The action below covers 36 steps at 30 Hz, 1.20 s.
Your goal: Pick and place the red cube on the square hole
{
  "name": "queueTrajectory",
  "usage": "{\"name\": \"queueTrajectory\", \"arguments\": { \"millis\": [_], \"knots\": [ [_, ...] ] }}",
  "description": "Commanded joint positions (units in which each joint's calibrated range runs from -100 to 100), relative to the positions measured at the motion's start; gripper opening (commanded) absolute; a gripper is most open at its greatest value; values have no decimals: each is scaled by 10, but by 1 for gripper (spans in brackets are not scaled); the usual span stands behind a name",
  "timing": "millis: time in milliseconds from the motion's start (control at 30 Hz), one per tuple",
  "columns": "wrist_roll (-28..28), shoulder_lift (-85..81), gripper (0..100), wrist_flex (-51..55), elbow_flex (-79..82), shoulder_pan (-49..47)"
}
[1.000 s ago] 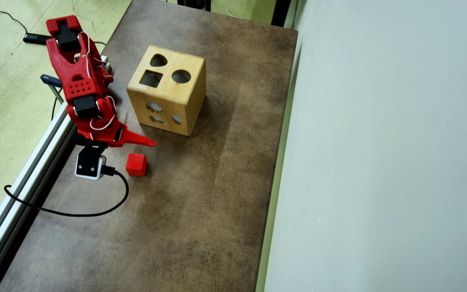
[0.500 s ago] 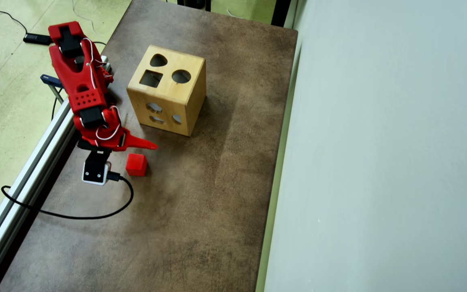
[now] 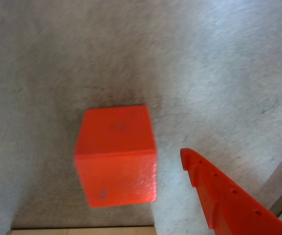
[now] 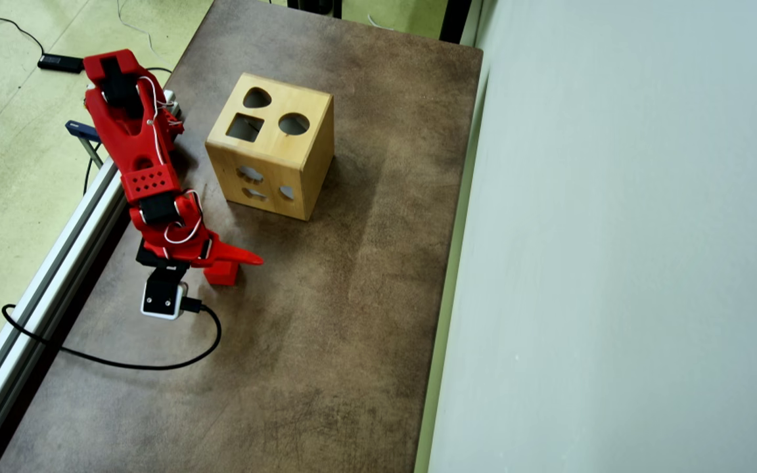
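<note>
The robot should place the cube on the square hole, so its gripper needs to grab the two opposite sides of the red cube [image 3: 116, 154] next.
The red cube [image 3: 116, 154] rests on the brown table top, and in the overhead view its upper part [image 4: 223, 274] is covered by my gripper [image 4: 237, 266]. In the wrist view a single red finger [image 3: 224, 196] reaches in from the lower right, a small gap away from the cube's right side. The other finger is out of sight. The gripper is open and grips nothing. The square hole [image 4: 245, 127] is a dark cut-out in the top of the wooden box [image 4: 299, 154], well beyond the gripper in the overhead view.
The box top also has a round hole [image 4: 294, 123] and a heart-like hole [image 4: 257, 98]. A black cable [image 4: 115, 361] loops from the wrist camera [image 4: 163, 299] across the table's left part. A metal rail [image 4: 43, 289] runs along the left edge. A pale wall [image 4: 615, 263] bounds the right.
In the overhead view the arm has moved down toward the cube. Its finger, which was above the cube with a gap, now overlaps the cube's top. The cube has not moved.
</note>
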Motion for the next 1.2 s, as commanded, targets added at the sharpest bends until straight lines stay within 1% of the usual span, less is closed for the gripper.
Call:
{"name": "queueTrajectory", "arguments": {
  "millis": [0, 1000, 1067, 1167],
  "knots": [
    [-1, -9, 67, -5, -23, -17],
    [-2, -7, 67, -6, -23, -21],
    [-2, -7, 66, -6, -23, -20],
    [-2, -6, 62, -6, -23, -19]
  ]
}}
